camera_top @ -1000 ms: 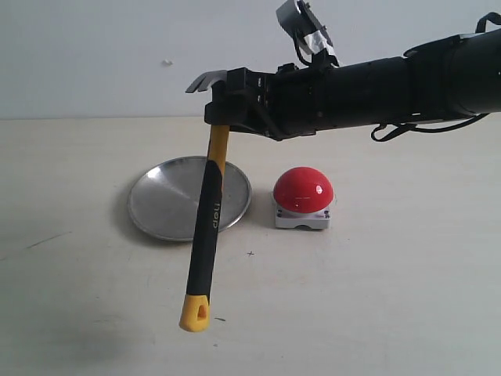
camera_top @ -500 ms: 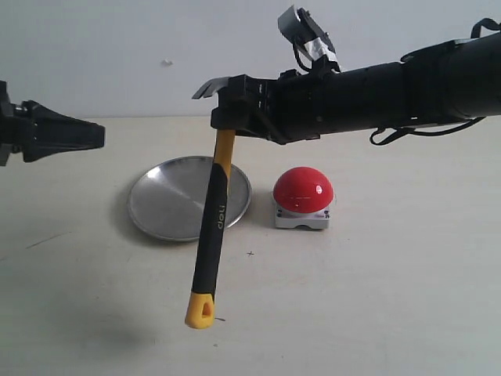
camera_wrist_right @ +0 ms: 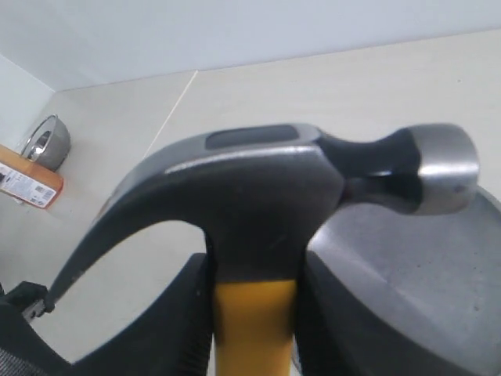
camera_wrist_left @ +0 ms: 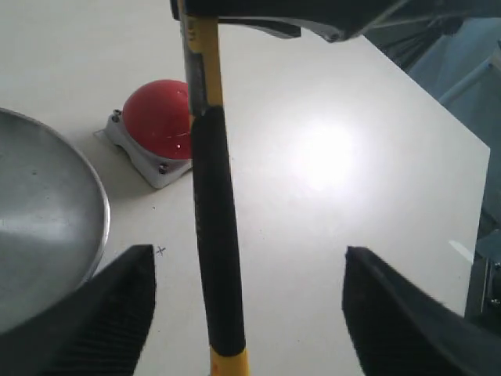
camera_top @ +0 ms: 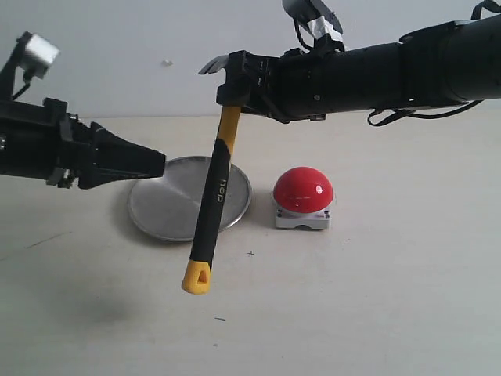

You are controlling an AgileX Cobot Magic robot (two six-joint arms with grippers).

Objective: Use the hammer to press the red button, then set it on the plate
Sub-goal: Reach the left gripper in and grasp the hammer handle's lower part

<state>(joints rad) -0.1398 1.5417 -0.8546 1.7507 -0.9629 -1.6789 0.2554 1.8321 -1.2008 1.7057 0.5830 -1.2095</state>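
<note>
The robot's left gripper will next grab the hammer by its bare black handle [camera_top: 212, 192] [camera_wrist_left: 218, 235], since the right gripper already covers the hammer's yellow neck close under its head.
The hammer [camera_top: 213, 204] hangs head-up in the air, its yellow looped tip low over the table. My right gripper [camera_top: 235, 92] is shut on the yellow neck just under the dark head [camera_wrist_right: 274, 188]. The handle crosses in front of the silver plate [camera_top: 168, 207], which lies flat on the table. Right of the plate sits the red button [camera_top: 303, 189] on its grey-white base, untouched. My left gripper [camera_top: 156, 163] reaches in from the left, open, level with the handle's upper part and short of it. In the left wrist view the black handle [camera_wrist_left: 215, 235] stands ahead between the spread fingers [camera_wrist_left: 117, 313].
A pale wall closes the table's far side. A small cross mark [camera_top: 250, 253] is on the table in front of the plate and button. In the right wrist view an orange box [camera_wrist_right: 23, 184] and a round metal object [camera_wrist_right: 47, 139] sit far off.
The left arm has come in from the left and reached toward the hammer. The right gripper has moved the hammer a little toward the table's far side and shifted it slightly right.
</note>
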